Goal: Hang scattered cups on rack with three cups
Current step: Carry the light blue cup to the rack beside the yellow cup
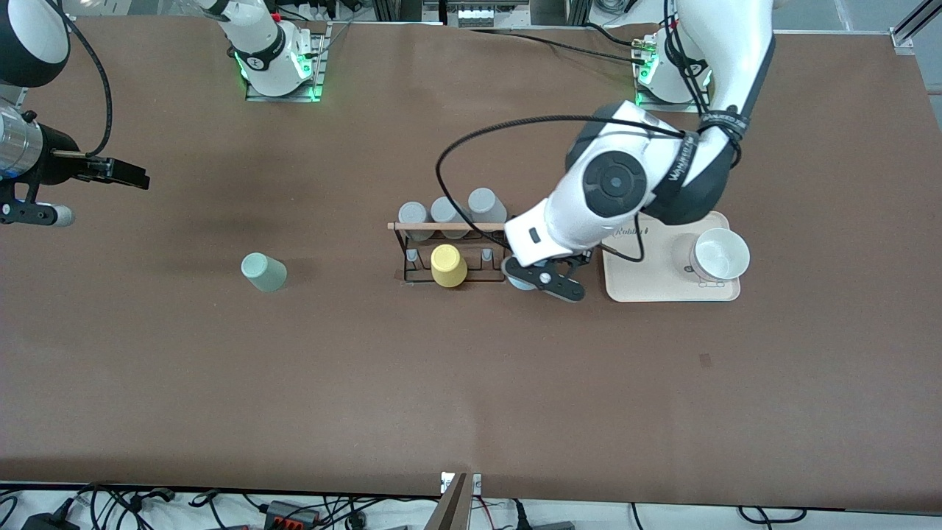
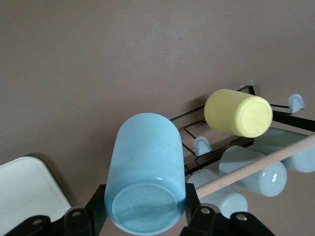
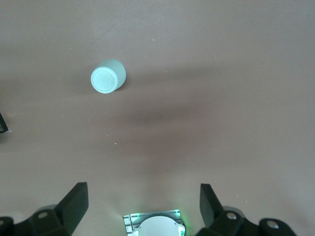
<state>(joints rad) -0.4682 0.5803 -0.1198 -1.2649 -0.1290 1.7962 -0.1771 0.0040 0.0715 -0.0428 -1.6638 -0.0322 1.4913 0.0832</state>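
The light blue cup is still beside the nearest exposed peg, so my left gripper should keep hold of the cup, lower it about 10 cm and move it about 8 cm toward the peg before letting go.
My left gripper (image 1: 543, 280) is shut on the light blue cup (image 2: 145, 172), which is upside down between the fingers (image 2: 197, 216). In the front view only a sliver of this cup (image 1: 517, 283) shows, at the end of the rack (image 1: 406, 254) nearest the tray. The rack is black wire with a wooden rod (image 2: 256, 164) along its top, and it holds a yellow cup (image 1: 448, 265) and three grey cups (image 1: 447, 215). Toward the right arm's end, the sage-green cup (image 1: 263, 271) stands alone on the table. My right gripper (image 1: 121, 174) hangs open, high over that end.
A beige tray (image 1: 647, 283) with a white bowl (image 1: 720, 254) lies beside the rack, toward the left arm's end. Free pegs (image 2: 202, 145) stand on the rack's base. The right arm's base (image 3: 155, 227) shows in the right wrist view.
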